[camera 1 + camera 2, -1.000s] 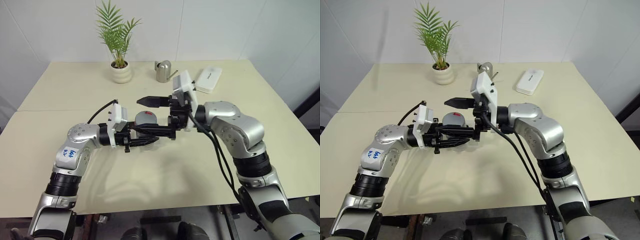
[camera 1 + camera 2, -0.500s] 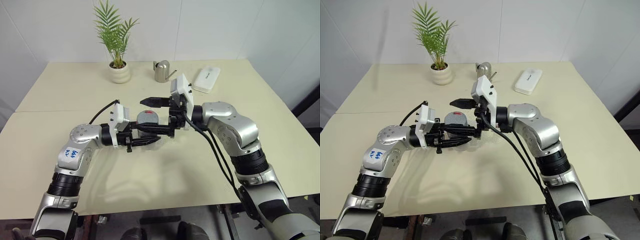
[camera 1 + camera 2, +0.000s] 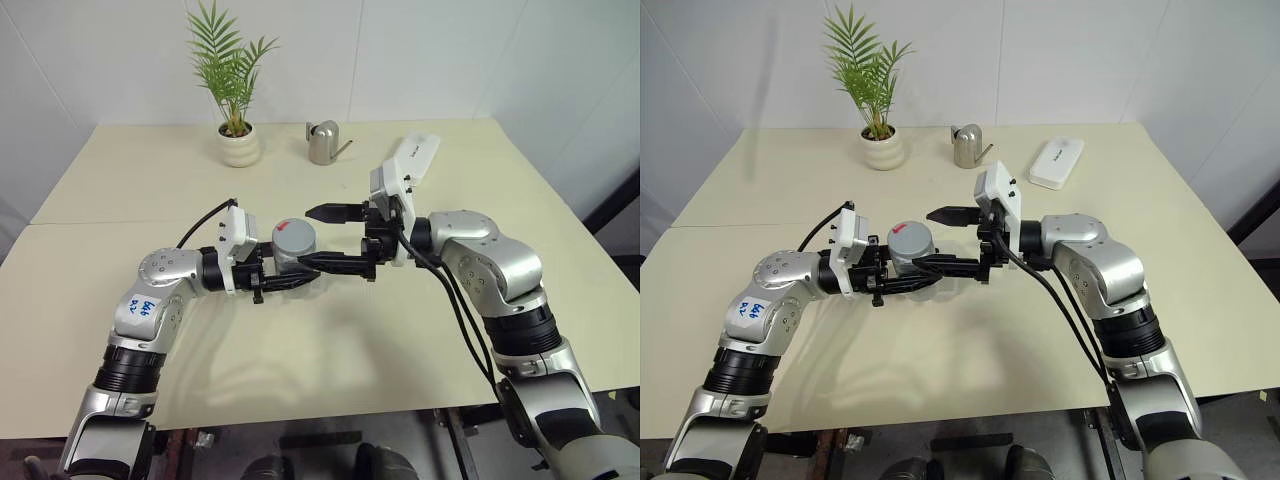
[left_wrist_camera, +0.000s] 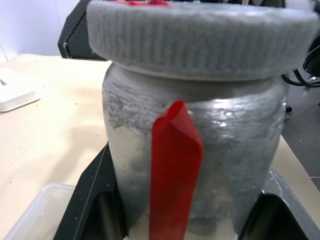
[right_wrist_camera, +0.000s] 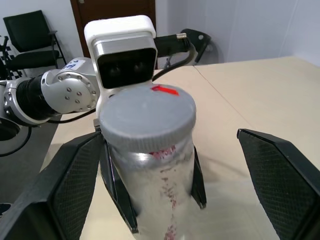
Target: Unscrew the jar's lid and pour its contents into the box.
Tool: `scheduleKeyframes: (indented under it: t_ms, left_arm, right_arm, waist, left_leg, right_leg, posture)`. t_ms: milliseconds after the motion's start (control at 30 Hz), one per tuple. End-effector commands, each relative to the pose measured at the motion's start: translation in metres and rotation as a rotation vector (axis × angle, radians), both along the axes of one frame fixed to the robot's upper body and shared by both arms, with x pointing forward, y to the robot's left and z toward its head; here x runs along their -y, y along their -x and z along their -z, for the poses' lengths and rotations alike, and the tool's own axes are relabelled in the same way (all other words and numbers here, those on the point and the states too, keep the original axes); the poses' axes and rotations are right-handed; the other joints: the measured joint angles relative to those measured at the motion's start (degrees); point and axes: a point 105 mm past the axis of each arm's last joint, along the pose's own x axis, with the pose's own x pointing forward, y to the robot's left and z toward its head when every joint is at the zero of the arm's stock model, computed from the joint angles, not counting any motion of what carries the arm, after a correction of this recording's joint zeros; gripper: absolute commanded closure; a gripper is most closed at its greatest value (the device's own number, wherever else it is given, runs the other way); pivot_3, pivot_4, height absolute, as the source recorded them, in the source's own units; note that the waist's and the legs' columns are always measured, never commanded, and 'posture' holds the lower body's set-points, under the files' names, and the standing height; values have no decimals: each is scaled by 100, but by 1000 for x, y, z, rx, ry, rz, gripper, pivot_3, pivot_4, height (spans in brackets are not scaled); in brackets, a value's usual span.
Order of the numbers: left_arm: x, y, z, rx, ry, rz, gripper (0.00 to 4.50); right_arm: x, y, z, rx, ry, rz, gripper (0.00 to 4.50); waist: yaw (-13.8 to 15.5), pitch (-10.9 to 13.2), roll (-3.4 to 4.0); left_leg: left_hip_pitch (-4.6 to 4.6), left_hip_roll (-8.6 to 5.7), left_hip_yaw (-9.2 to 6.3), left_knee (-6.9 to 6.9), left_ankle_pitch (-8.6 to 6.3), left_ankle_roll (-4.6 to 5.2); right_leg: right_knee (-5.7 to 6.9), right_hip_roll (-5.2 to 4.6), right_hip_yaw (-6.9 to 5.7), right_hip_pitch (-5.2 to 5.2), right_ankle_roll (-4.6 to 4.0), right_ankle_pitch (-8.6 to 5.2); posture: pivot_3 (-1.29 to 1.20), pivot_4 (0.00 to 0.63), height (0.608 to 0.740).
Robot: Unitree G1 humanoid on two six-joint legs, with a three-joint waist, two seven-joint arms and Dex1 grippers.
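Observation:
My right gripper should move toward the lid first and then close on it. The grey lid (image 3: 293,236) (image 5: 147,117) is only just at the tips of the open fingers, so they would have a poor hold on it if they closed now.
The jar (image 3: 294,255) is a small clear cylinder with a red label (image 4: 175,165), held upright above the table by my left gripper (image 3: 285,272), which is shut on its body. The grey lid (image 5: 147,117) with a red mark sits on top of the jar. My right gripper (image 3: 305,238) comes in from the right and is open. Its fingers (image 5: 70,185) stand wide on either side of the lid without touching it. A pale rim of the box (image 4: 32,217) lies below the jar. I cannot make out the contents through the jar's wall.
At the back of the table stand a potted plant (image 3: 238,130), a silver watering can (image 3: 322,143) and a white oblong case (image 3: 1058,162). The cream table (image 3: 330,340) stretches open in front of the arms.
My right gripper has drawn back to the right, so less of its fingers reaches past the lid. The left gripper and the jar have stayed in place.

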Motion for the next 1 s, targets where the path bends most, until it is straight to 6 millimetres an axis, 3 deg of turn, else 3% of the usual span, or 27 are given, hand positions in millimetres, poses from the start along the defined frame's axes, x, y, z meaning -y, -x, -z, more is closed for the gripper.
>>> scheduleKeyframes:
  t_ms: [33,267,433,567,700,1000]
  left_arm:
    - [-2,6,-7,46,7,10,2516]
    - [-4,8,-5,41,5,3,2516]
    - [-5,7,-6,43,4,-2,2516]
    - [-4,7,-6,42,4,1,2516]
    - [-1,6,-7,43,7,9,2516]
    - [1,5,-8,44,12,12,2516]
  right_arm:
    - [11,9,-12,28,-32,-24,27]
    - [23,13,-13,19,-26,-48,27]
    - [21,16,-21,37,-47,-77,27]
    - [2,21,-32,47,-66,-120,27]
    - [-21,18,-25,27,-24,-119,27]
    - [-35,21,-15,-1,11,-140,27]
  waist:
    - [5,0,0]
    - [7,0,0]
    - [8,0,0]
    - [-15,0,0]
    - [-8,0,0]
    - [36,0,0]
  left_leg:
    - [0,0,0,0,0,0]
    - [0,0,0,0,0,0]
    - [0,1,0,3,0,0]
    - [0,1,1,3,0,0]
    - [2,3,0,2,0,-1]
    - [-3,0,-1,5,-1,1]
  right_leg:
    - [0,0,0,0,0,0]
    - [-1,0,0,0,0,0]
    - [1,0,0,0,0,0]
    - [2,0,1,-1,0,0]
    - [2,1,1,0,0,0]
    - [1,0,0,0,0,0]
  posture:
    - [0,150,740]
    - [0,150,740]
    - [0,150,740]
    - [0,150,740]
    - [0,150,740]
    - [0,150,740]
